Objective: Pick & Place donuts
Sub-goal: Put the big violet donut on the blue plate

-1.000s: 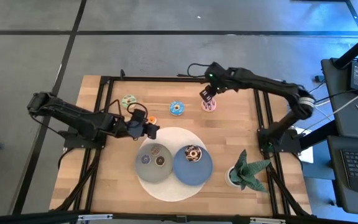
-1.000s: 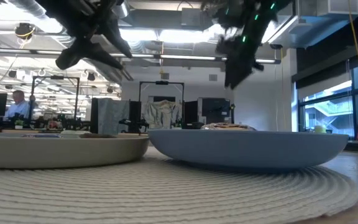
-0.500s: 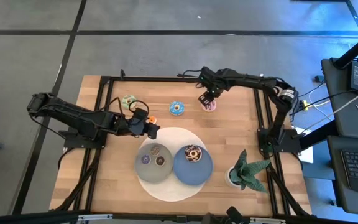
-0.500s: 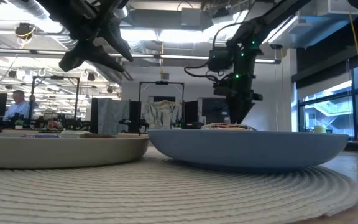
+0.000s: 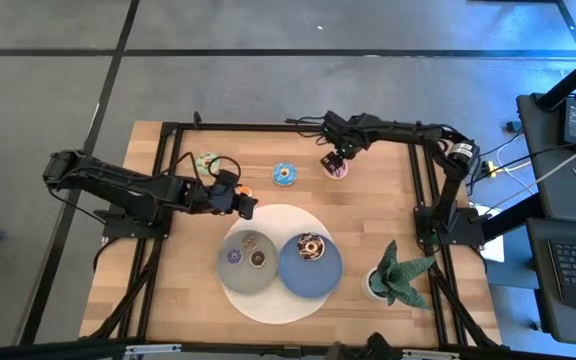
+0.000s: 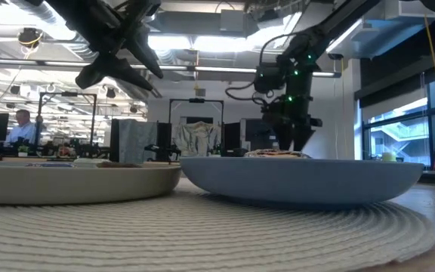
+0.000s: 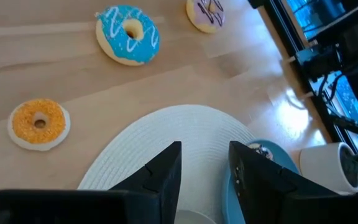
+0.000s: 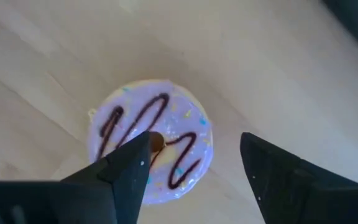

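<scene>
The robot's right gripper will place the pink donut on the blue plate, so next it will grip the donut by its ring between hole and rim (image 8: pixel 182 155).
A pink donut with a chocolate drizzle (image 8: pixel 151 140) lies flat on the wood at the table's far side. My right gripper (image 8: pixel 194 143) hangs open just above it, pointing down. One fingertip is over the donut's middle and the other stands beyond its rim. My left gripper (image 7: pixel 205 149) is open and holds nothing. It hovers over the far edge of the white mat (image 5: pixel 273 300). An orange donut (image 7: pixel 39 123) lies beside it and a blue one (image 5: pixel 285 174) lies farther off. A yellow-green donut (image 5: pixel 206 161) lies at the far left. My right gripper comes at the pink donut from above. One fingertip (image 8: pixel 143 149) stands over the donut's hole, and I cannot tell whether it touches. The donut lies flat on the table.
On the mat stand a grey plate (image 5: pixel 230 275) with three tiny donuts and a blue plate (image 5: pixel 313 280) with a chocolate donut (image 5: pixel 310 246). A potted plant (image 5: pixel 398 275) stands at the near right. Bare wood shows at the near left.
My right gripper has come down above the pink donut, tipping to point more steeply down, and its fingers have spread apart. The donut has stayed where it was.
</scene>
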Controlling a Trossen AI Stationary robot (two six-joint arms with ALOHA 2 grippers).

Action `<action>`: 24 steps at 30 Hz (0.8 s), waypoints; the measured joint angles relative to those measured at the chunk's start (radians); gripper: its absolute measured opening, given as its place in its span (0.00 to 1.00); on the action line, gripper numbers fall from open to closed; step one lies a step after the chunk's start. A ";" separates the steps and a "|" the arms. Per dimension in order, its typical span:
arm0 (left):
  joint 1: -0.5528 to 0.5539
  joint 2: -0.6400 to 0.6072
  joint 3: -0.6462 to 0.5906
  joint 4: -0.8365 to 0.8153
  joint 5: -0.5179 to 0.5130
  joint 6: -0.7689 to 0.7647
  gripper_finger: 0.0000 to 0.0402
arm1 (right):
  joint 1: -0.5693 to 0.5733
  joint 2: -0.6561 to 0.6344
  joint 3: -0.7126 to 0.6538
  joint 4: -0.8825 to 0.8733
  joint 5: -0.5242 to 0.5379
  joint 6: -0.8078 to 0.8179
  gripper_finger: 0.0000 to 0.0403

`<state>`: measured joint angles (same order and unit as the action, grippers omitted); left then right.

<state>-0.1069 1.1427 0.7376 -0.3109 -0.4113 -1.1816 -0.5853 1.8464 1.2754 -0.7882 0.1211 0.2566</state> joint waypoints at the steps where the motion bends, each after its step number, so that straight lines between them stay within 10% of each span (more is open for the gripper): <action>1: 0.002 0.000 0.000 0.000 0.007 0.000 0.32 | -0.003 0.000 -0.018 0.018 -0.002 0.002 0.61; 12: 0.006 0.000 0.000 0.000 -0.057 0.002 0.32 | -0.021 0.000 -0.133 0.128 -0.018 0.000 0.59; 24: 0.005 0.000 0.000 0.000 -0.050 0.001 0.32 | -0.020 -0.001 -0.149 0.171 -0.036 -0.081 0.26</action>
<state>-0.1017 1.1431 0.7376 -0.3107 -0.4610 -1.1809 -0.6052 1.8450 1.1267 -0.6174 0.0846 0.1755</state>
